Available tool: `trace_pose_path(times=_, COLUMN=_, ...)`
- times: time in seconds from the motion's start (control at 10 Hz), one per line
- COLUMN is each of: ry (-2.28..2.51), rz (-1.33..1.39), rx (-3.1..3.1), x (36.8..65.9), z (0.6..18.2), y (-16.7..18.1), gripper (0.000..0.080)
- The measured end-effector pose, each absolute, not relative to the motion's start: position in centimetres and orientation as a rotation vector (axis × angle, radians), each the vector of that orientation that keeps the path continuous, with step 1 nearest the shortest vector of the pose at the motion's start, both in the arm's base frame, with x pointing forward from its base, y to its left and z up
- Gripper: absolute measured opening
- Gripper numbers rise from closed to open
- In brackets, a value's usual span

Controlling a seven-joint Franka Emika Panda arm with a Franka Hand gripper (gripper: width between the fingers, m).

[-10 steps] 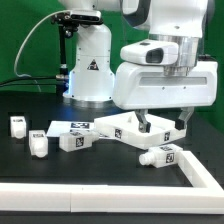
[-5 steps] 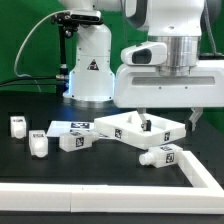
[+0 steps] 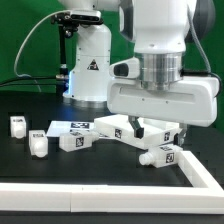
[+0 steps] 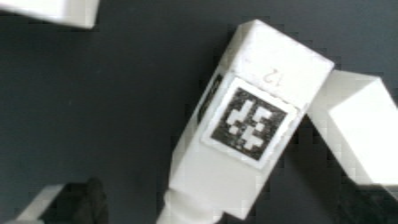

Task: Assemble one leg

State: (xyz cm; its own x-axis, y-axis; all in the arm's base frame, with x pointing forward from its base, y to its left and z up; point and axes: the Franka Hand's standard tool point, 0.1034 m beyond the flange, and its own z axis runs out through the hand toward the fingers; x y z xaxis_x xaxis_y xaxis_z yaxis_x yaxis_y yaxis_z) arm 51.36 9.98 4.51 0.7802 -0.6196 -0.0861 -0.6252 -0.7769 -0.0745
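Observation:
My gripper is to assemble the leg with the white panel (image 3: pixel 112 127), so it should grab the leg by its tagged section (image 3: pixel 165 156) next.
My gripper (image 3: pixel 160 132) hangs low over the right end of the flat white square panel (image 3: pixel 112 127), with its fingers apart. A leg (image 3: pixel 162 156), a small white peg with a tag, lies on the black table just in front of the gripper. In the wrist view a white tagged leg (image 4: pixel 249 115) runs down between my two dark fingers (image 4: pixel 71 205); the gripper (image 4: pixel 210 206) is open above it. I cannot tell whether the fingers touch it. Other legs lie at the exterior view's left (image 3: pixel 72 139), (image 3: pixel 38 143), (image 3: pixel 17 126).
The robot's white base (image 3: pixel 88 70) stands behind the panel. A white rail (image 3: pixel 110 188) borders the table's front, with another rail (image 3: pixel 205 175) on the right. White pieces show at the wrist view's edges (image 4: pixel 365 110), (image 4: pixel 45 10).
The hand has turned about its axis and come down lower over the panel's right end, closer to the leg in front.

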Motion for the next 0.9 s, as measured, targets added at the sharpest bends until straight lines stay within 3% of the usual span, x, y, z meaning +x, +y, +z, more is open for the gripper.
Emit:
trace_pose_path(times=0.2, ry=1.157, rz=0.110, rx=-2.795, x=51.3, z=4.3, y=10.3, gripper=0.0650)
trace_pose_path(times=0.6, ry=1.380, rz=0.179, rx=-2.662, x=50.7, z=1.2, y=9.7, gripper=0.0650)
trace_pose_path(times=0.8, ry=1.374, rz=0.188, rx=-2.668, x=50.4, z=0.9, y=10.1, gripper=0.0650)
trace_pose_path(times=0.9, ry=1.372, rz=0.188, rx=-2.670, x=50.4, z=0.9, y=10.1, gripper=0.0527)
